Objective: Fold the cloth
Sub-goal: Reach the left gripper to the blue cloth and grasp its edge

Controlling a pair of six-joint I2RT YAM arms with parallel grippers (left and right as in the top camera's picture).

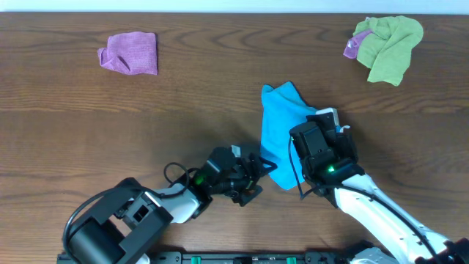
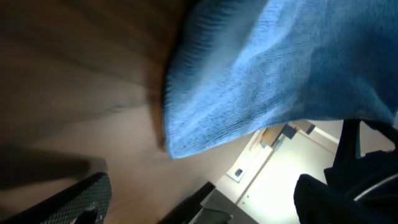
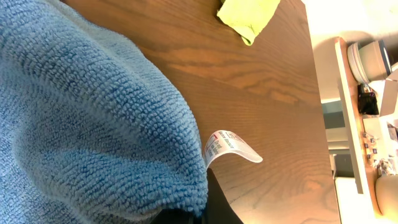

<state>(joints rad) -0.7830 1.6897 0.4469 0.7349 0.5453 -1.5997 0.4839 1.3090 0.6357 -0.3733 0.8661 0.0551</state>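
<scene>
My left gripper grabs the sky-blue cloth [image 1: 282,121] by its near corner [image 1: 284,181] next, opposite my right gripper's hold on the edge, to spread the cloth.
The sky-blue cloth [image 1: 282,121] lies bunched and partly lifted on the wooden table, right of centre. My right gripper [image 1: 313,126] is shut on its right edge. In the right wrist view the cloth [image 3: 87,118] fills the left side, its white tag [image 3: 231,146] curls out beside a dark finger [image 3: 219,200]. My left gripper [image 1: 256,178] stands open just left of the cloth's near corner, apart from it. In the left wrist view the cloth's corner [image 2: 249,93] hangs above the open jaws; one finger [image 2: 84,198] shows at the lower left.
A purple cloth [image 1: 130,53] lies at the far left. A lime-green cloth [image 1: 388,45] with a bit of purple under it sits at the far right, and its corner [image 3: 247,15] shows in the right wrist view. The table's edge [image 3: 314,93] runs close on that side.
</scene>
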